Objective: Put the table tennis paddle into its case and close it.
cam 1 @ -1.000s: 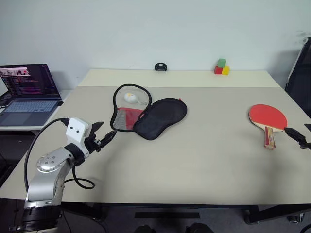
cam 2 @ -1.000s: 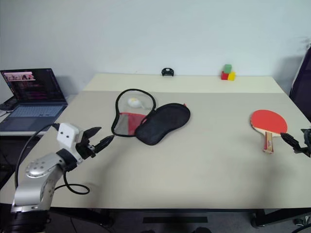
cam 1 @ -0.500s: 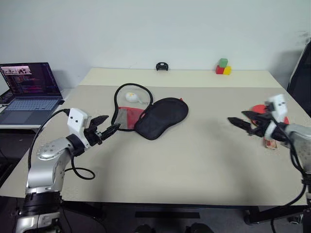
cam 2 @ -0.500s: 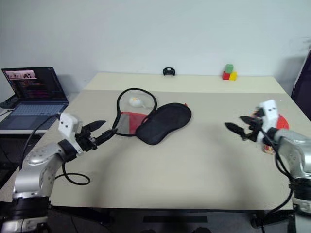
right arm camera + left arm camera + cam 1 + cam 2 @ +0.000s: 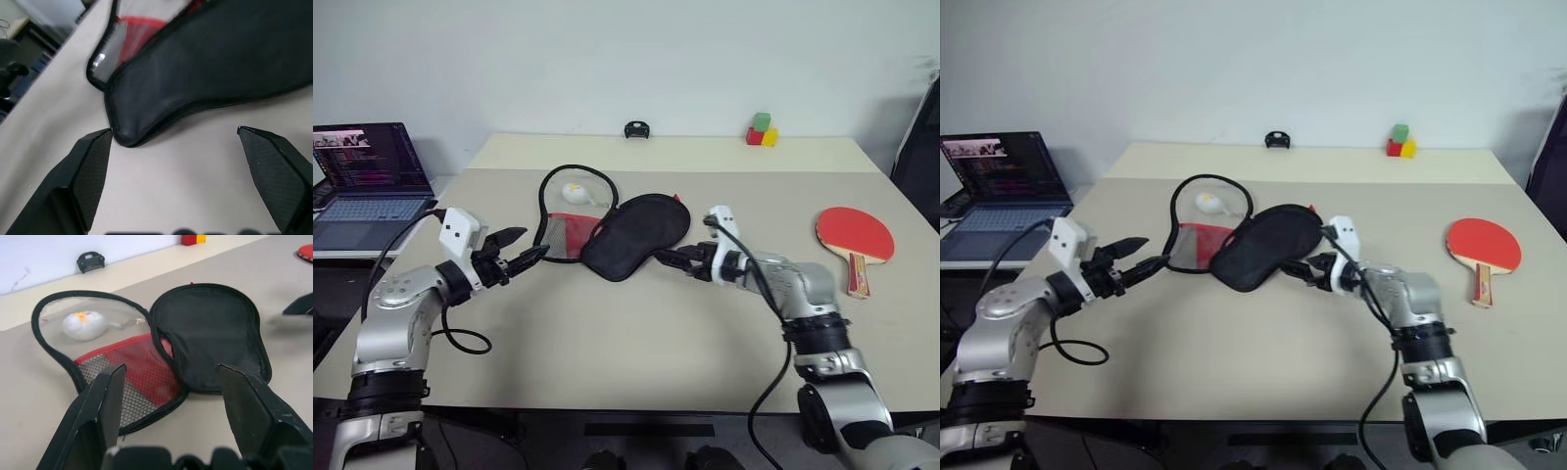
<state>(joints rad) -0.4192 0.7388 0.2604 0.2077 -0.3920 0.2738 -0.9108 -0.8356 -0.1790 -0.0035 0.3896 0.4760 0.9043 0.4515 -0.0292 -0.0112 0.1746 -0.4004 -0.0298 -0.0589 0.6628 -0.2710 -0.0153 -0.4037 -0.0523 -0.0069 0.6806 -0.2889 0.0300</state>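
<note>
Next, my right gripper grabs the case's black half [image 5: 639, 233] by the rim's inward curve [image 5: 649, 257], since only the zipper rim stands up.
The case [image 5: 636, 233] lies unzipped at the table's middle left, its black half folded over toward the right and its red mesh half [image 5: 142, 374] toward the left. A small white object [image 5: 574, 192] sits inside the zipper loop. My left gripper [image 5: 530, 246] is open, pointing at the case's left edge from a short way off. My right gripper [image 5: 670, 261] is also open, its fingertips just short of the black half's narrow end [image 5: 127, 134]. Far to the right lies the table tennis paddle [image 5: 853, 235], red face up, handle toward the front.
An open laptop [image 5: 364, 178] stands on a side table to the left. Coloured blocks [image 5: 761, 130] and a small black item [image 5: 635, 129] sit at the table's [image 5: 636, 343] far edge. A dark chair [image 5: 922, 137] is at the right.
My right arm has swung from beside the paddle leftward across the table up to the case's narrow end. My left gripper has edged up and toward the case.
</note>
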